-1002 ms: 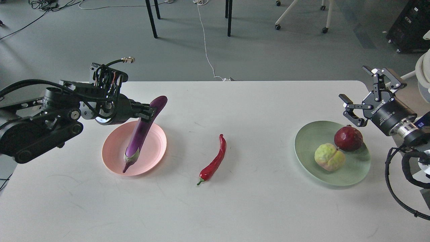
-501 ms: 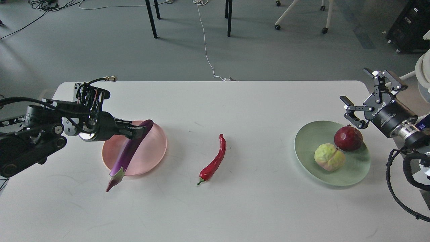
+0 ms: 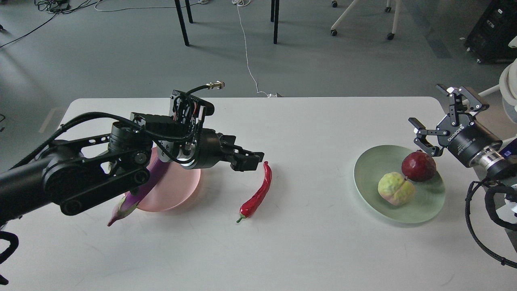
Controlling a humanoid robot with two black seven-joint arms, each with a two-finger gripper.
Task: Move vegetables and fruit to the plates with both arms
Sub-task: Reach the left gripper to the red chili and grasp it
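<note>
My left gripper is to pick up the red chili pepper [image 3: 258, 192] around its middle [image 3: 261, 193] next, because the pepper is long and slim. Then it can transfer the pepper.
The purple eggplant [image 3: 131, 199] lies across the pink plate [image 3: 177, 190], its stem end hanging over the plate's front-left rim; my left arm hides part of it. My left gripper [image 3: 249, 160] is open and empty, just left of the top end of the red chili pepper [image 3: 258, 192], which lies on the table mid-way between the plates. The pomegranate [image 3: 419, 165] and the yellow-green fruit [image 3: 396, 188] sit on the pale green plate [image 3: 363, 178]. My right gripper [image 3: 425, 103] is open and empty, above the green plate's far right side.
The white table [image 3: 307, 242] ends at its far edge close behind the plates. Chair and table legs and a white cable stand on the floor beyond. My left arm lies over the pink plate.
My left gripper has let go of the eggplant, which now lies on the pink plate, and has swung right to the chili's top end. The right gripper has hardly moved.
</note>
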